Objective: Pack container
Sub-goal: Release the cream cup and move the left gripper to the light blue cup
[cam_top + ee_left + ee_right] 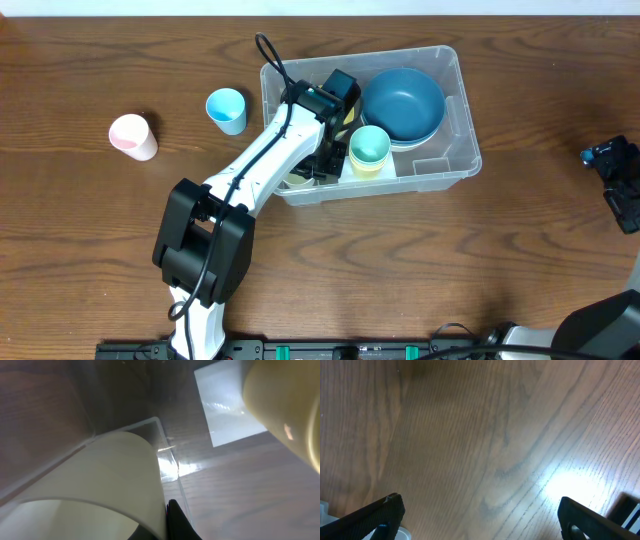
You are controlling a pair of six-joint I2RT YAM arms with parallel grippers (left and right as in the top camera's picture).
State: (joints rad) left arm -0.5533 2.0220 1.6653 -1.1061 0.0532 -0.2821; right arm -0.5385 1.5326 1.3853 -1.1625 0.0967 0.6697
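Observation:
The cream cup's lower end (298, 182) (132, 452) reaches inside the clear container's corner and the cup would rest there, so my left gripper lets go of it next.
The clear container (455, 120) stands at the table's back middle, holding stacked dark blue bowls (402, 103) and a green cup nested in a yellow cup (368, 150). My left gripper (325, 160) reaches down into the container's front left part. It is shut on the wall of a cream cup (100, 480), with one black finger (176, 521) pressed against the outside of that wall. The yellow cup (285, 410) and the container's white label (225, 405) lie just beyond. At the far right my right gripper (620, 180) hangs open over bare wood (480, 515).
A light blue cup (227, 110) and a pink cup (133, 137) stand on the table left of the container. The left arm crosses the container's front left rim. The container's corner wall (160, 425) is close to the cream cup.

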